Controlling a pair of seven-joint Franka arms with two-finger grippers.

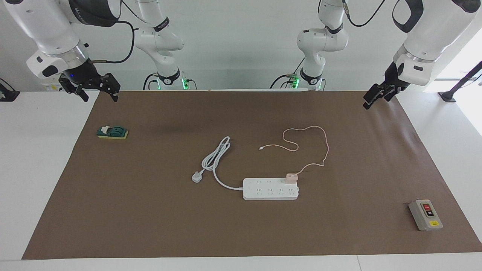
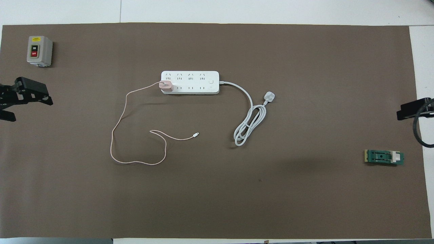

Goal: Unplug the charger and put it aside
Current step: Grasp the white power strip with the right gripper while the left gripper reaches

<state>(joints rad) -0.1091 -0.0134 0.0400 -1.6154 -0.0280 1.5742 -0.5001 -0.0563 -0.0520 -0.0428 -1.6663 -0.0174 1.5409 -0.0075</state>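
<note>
The left gripper grabs the charger by its pale pink body (image 2: 166, 86) next, to unplug it from the white power strip (image 2: 190, 82).
The pale pink charger (image 1: 292, 177) (image 2: 166, 86) is plugged into the end socket of the white power strip (image 1: 271, 189) (image 2: 190, 82), at the end toward the left arm, mid-table. Its thin pink cable (image 1: 324, 146) (image 2: 113, 135) loops over the mat, nearer to the robots than the strip. My left gripper (image 1: 376, 101) (image 2: 33, 110) is open and empty, up over the mat's edge at the left arm's end. My right gripper (image 1: 101, 98) (image 2: 412, 112) is open and empty, over the mat's edge at the right arm's end. Both arms wait.
The strip's thick white cord ends in a coil and a white three-pin plug (image 1: 197, 176) (image 2: 269, 97) lying on the brown mat (image 1: 150, 210). A grey on/off switch box (image 1: 425, 214) (image 2: 39, 51) stands at the left arm's end. A green block (image 1: 112, 132) (image 2: 385, 157) lies at the right arm's end.
</note>
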